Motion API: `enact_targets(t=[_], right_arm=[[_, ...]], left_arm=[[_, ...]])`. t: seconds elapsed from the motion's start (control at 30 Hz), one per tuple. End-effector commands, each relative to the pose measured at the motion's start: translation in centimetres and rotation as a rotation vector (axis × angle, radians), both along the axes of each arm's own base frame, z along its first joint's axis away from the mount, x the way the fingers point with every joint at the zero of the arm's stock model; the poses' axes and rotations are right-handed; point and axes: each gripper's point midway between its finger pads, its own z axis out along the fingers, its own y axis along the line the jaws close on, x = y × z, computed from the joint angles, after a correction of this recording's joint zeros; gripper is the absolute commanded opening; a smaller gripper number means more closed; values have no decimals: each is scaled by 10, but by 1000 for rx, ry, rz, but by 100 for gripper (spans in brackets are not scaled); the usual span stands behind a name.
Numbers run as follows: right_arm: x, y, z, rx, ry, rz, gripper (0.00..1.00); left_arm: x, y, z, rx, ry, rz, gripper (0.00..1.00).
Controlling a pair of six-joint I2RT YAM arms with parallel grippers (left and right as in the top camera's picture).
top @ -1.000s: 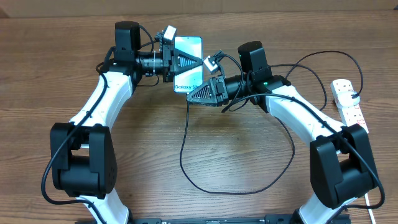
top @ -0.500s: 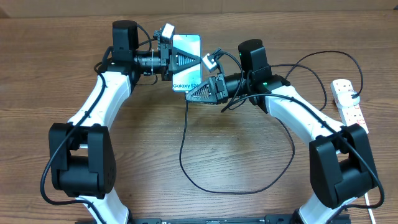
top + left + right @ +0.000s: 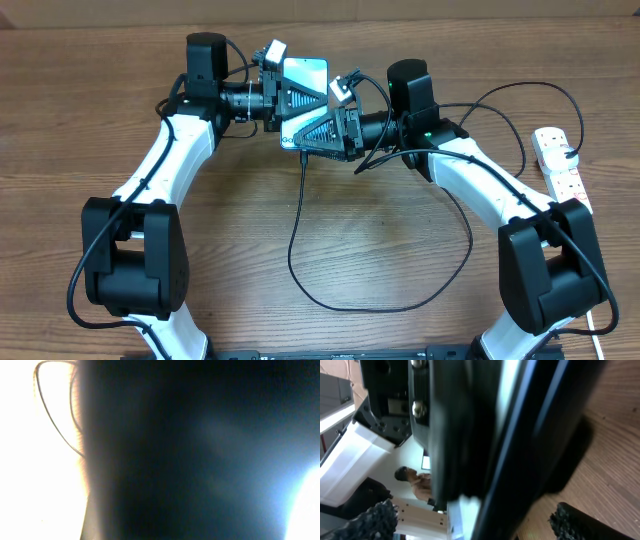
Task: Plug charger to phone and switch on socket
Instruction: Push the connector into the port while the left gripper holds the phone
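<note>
The robot's right gripper needs to grab the long edge opposite the left gripper to take over the phone (image 3: 305, 70), which keeps the cable (image 3: 298, 230) free, and then lay the phone flat.
My left gripper (image 3: 305, 98) is shut on the phone (image 3: 305, 70), holding it above the table at the back centre with its lit blue screen up. The right gripper (image 3: 310, 133) is open, and its fingers straddle the phone's lower end. In the right wrist view the phone's dark edge (image 3: 530, 450) runs between the wide-apart fingertips (image 3: 372, 520). The charger's black cable (image 3: 298, 230) hangs from the phone's lower edge and loops over the table. Whether its tip is seated is hidden. The socket (image 3: 562, 165) lies at the far right. The left wrist view is a dark blur.
The charger's loop (image 3: 400, 308) spreads over the wood table (image 3: 300, 330) between the two arm bases and runs right toward the socket. The socket's white cord (image 3: 596, 320) trails down the right edge.
The right gripper has opened and let go of the cable end. It has swung up and left, over the phone's lower end. The left gripper still holds the phone.
</note>
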Motion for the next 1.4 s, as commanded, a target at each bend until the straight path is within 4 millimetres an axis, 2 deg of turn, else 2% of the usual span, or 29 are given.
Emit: enact_targets(t=[0.0, 0.17, 0.2, 0.3, 0.33, 0.43, 0.67, 0.8, 0.87, 1.03, 1.2, 1.27, 1.3, 1.37], right_arm=[[4, -1, 12, 13, -33, -8, 100], [16, -13, 11, 5, -34, -53, 100], [18, -15, 11, 5, -28, -60, 97], [23, -21, 11, 4, -20, -77, 68], [24, -22, 11, 4, -20, -80, 64], [24, -23, 11, 6, -15, -82, 64], [27, -23, 18, 23, 0, -89, 57], [28, -22, 21, 26, 63, -100, 31], [26, -22, 21, 27, 104, -92, 27], [14, -20, 25, 46, 124, -29, 26], [13, -21, 26, 47, 124, -24, 4], [14, -21, 26, 47, 123, -25, 4], [14, -21, 26, 46, 123, -28, 4], [15, -21, 25, 45, 124, -32, 4]], left_arm=[[-19, -12, 17, -44, -31, -84, 4], [-23, -12, 20, -60, -29, -107, 4], [-23, -12, 20, -60, -29, -108, 4], [-23, -12, 20, -60, -29, -107, 4], [-23, -12, 20, -60, -30, -107, 4], [-22, -12, 20, -58, -46, -106, 4], [-18, -12, 17, -42, -72, -85, 4], [-14, -12, 14, -26, -81, -64, 4], [-13, -12, 14, -21, -85, -57, 4], [-9, -12, 11, -4, -94, -34, 4], [-7, -12, 10, 4, -95, -23, 4], [-6, -12, 10, 6, -95, -22, 5], [-6, -12, 10, 6, -95, -21, 10], [-6, -12, 9, 8, -95, -18, 28]])
